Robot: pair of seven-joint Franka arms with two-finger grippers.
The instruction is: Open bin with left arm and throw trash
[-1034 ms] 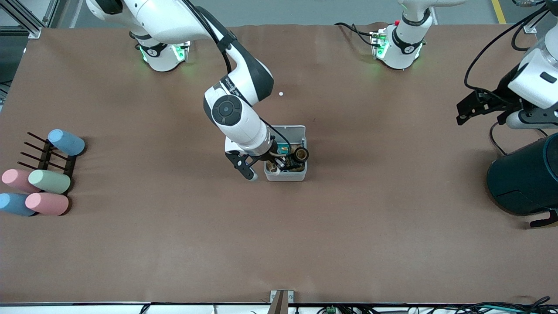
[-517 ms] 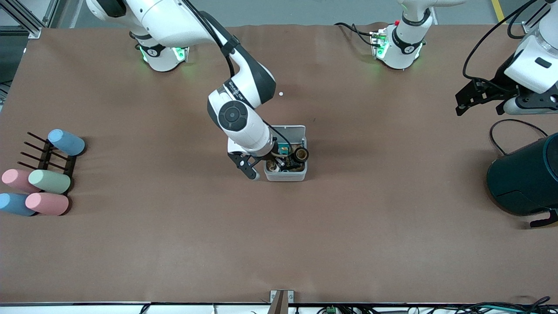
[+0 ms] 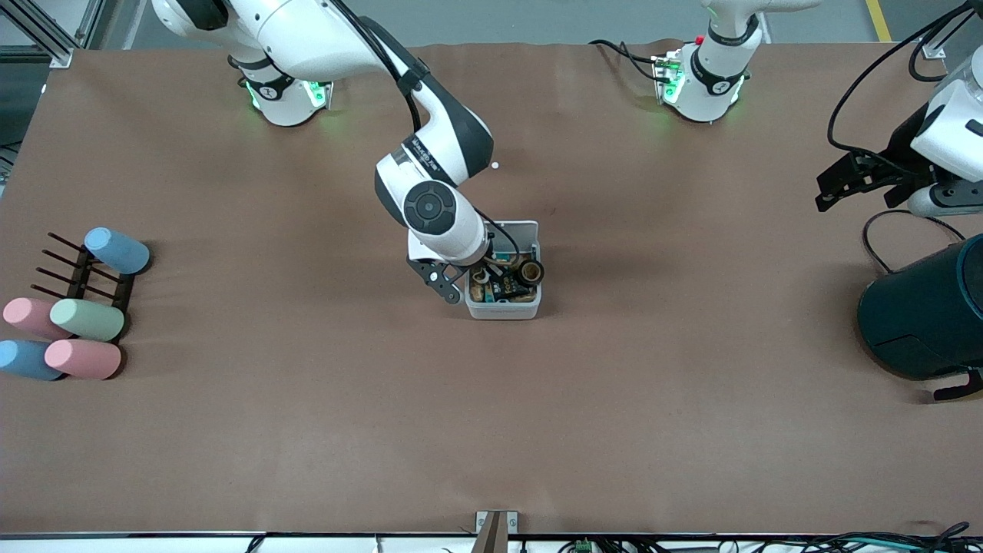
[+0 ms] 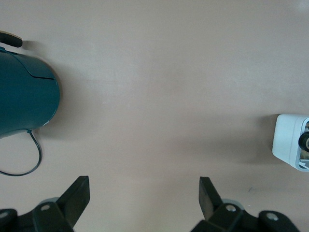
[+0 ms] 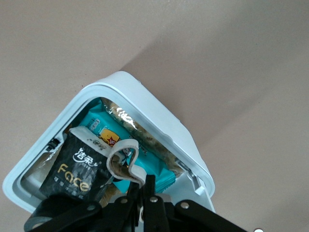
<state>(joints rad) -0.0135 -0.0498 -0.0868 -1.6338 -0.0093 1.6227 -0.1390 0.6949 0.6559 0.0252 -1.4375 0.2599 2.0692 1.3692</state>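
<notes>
My right gripper will release the rubber-band loop, as it is over the packets inside the bin's rim in the right wrist view.
The bin [image 3: 503, 311] stands at mid-table with its white lid [image 3: 516, 228] swung up. Inside lie the black tissue packet [image 3: 508, 290] [image 5: 77, 166], a teal packet [image 5: 154, 169] and a dark tape roll [image 3: 530, 270] at the rim. My right gripper [image 3: 481, 280] [image 5: 145, 180] is over the bin's opening [image 5: 159, 116], shut on the whitish rubber-band loop [image 5: 123, 162]. My left gripper [image 3: 848, 180] [image 4: 143, 193] hangs open and empty over the left arm's end of the table, well clear of the bin [image 4: 289, 145].
A big dark teal cylinder [image 3: 921, 315] [image 4: 24, 99] with a black cable lies under the left arm. Coloured cups [image 3: 84, 319] and a black rack [image 3: 81, 273] sit at the right arm's end. A tiny white dot [image 3: 495, 165] lies farther from the camera than the bin.
The right arm's hand has shifted toward the bin, carrying the rubber-band loop from the rim nearest the camera to over the opening. The left gripper has drifted slightly beside the teal cylinder, still open.
</notes>
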